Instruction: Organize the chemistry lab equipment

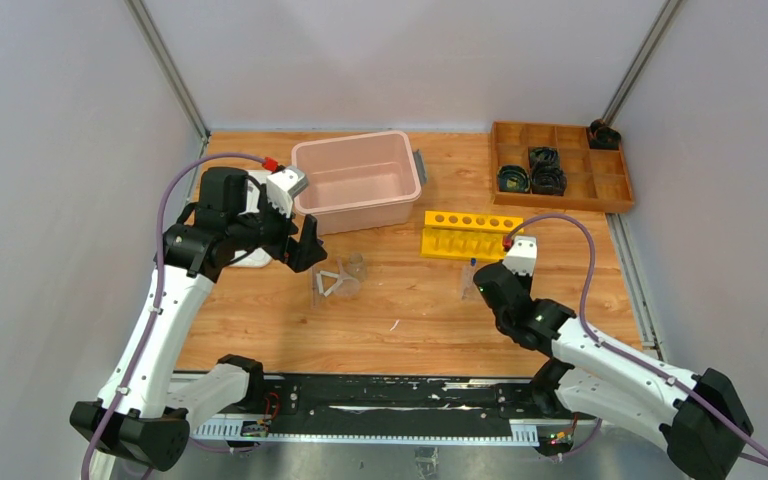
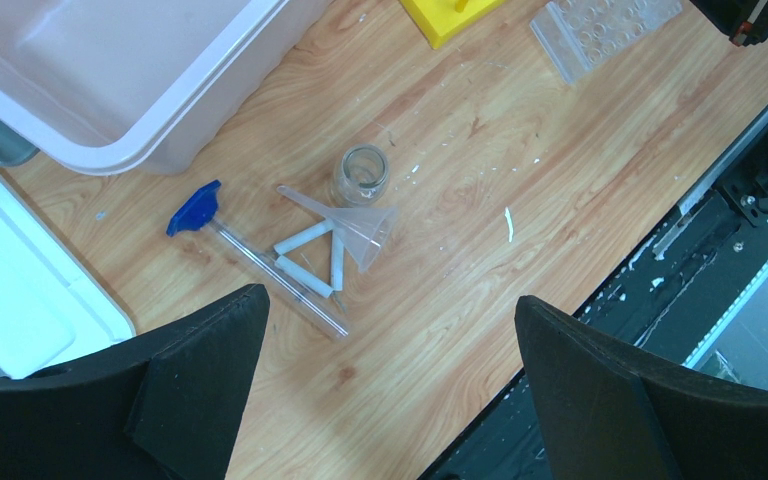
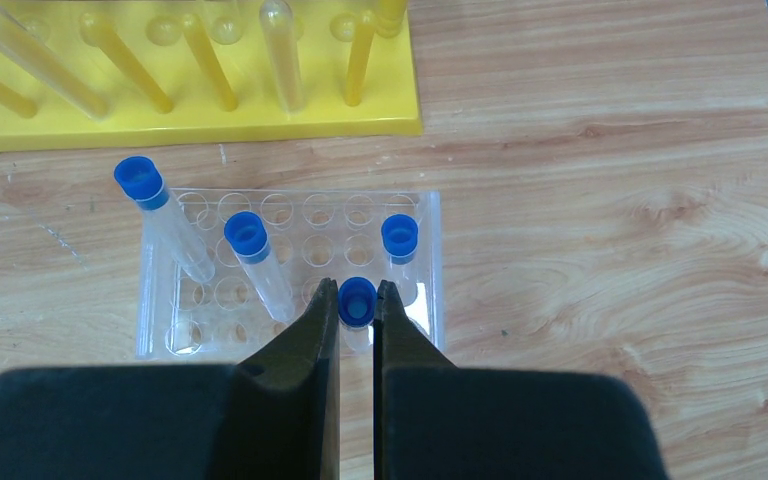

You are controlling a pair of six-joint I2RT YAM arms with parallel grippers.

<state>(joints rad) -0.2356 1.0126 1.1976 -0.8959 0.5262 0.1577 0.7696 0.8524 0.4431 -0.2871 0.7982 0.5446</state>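
Note:
The small clear tube's body is over the clear rack's near row and the tube would rest in the rack, so my right gripper opens now.
My right gripper (image 3: 357, 292) is shut on a small clear tube by its blue cap (image 3: 357, 303), at the near row of the clear rack (image 3: 290, 275). Three more blue-capped tubes (image 3: 245, 235) stand in that rack. The yellow six-hole rack (image 3: 190, 110) stands just beyond it and also shows in the top view (image 1: 470, 235). My left gripper (image 2: 390, 300) is open and empty, above the table near the clear beaker (image 2: 362, 175), the funnel (image 2: 355, 225) and the thin rod (image 2: 270, 275) with a blue end. In the top view the left gripper (image 1: 305, 245) hangs left of the beaker (image 1: 356, 266).
A pink bin (image 1: 360, 215) stands behind the funnel group. A white tray (image 1: 250, 258) lies under the left arm. The brown wooden tray (image 1: 560, 204) with black ring parts is at the back right. Short white pieces (image 2: 305, 240) lie by the funnel.

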